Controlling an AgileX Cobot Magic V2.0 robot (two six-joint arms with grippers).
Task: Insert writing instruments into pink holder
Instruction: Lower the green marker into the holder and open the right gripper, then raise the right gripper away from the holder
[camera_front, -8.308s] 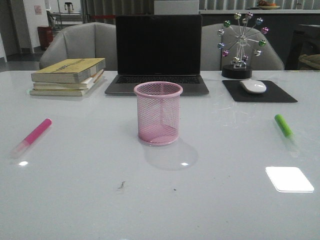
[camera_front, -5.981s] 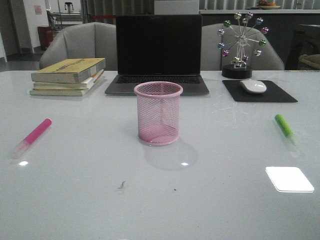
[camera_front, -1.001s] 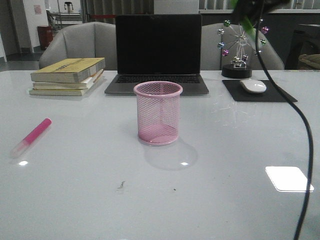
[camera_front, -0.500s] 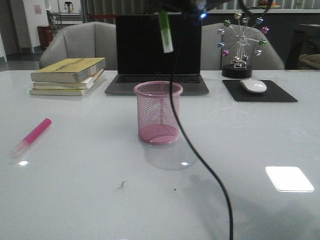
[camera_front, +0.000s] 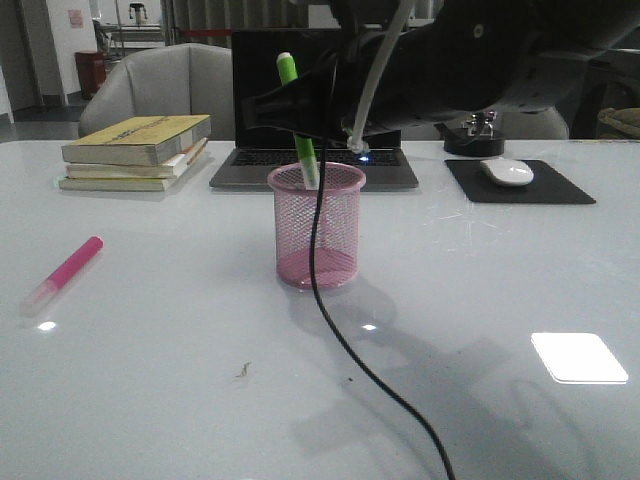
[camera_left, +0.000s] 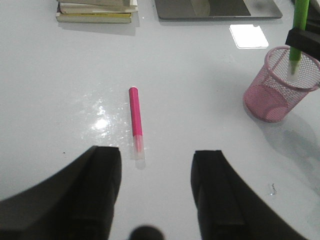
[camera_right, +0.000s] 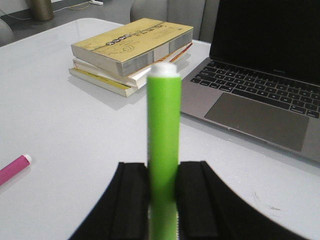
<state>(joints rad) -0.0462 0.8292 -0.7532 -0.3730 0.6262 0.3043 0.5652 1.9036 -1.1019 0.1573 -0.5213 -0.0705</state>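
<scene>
The green marker's lower end is inside the rim of the pink holder (camera_front: 316, 225) and would settle there, so my right gripper is ready to open now.
The pink holder (camera_front: 316, 225) (camera_left: 282, 85) stands upright mid-table in front of the laptop. My right gripper (camera_front: 285, 108) (camera_right: 162, 167) is shut on the green marker (camera_front: 297, 120) (camera_right: 163, 125) and holds it nearly upright, slightly tilted. The marker's lower tip (camera_left: 292, 74) is inside the holder's rim. The pink marker (camera_front: 62, 275) (camera_left: 135, 120) (camera_right: 12, 169) lies flat on the table at the left, pale cap toward the front edge. My left gripper (camera_left: 156, 152) hangs open high above the table, well away from that cap, holding nothing. It does not show in the front view.
An open laptop (camera_front: 316, 100) stands behind the holder, and a stack of books (camera_front: 135, 150) lies at the back left. A white mouse (camera_front: 507, 172) rests on a black pad at the back right. A black cable (camera_front: 330, 330) hangs from the right arm over the table's front.
The right gripper, which lifted the green marker off the table's right side, has come down over the holder. The marker's tip is now inside the rim. The pink marker has not moved.
</scene>
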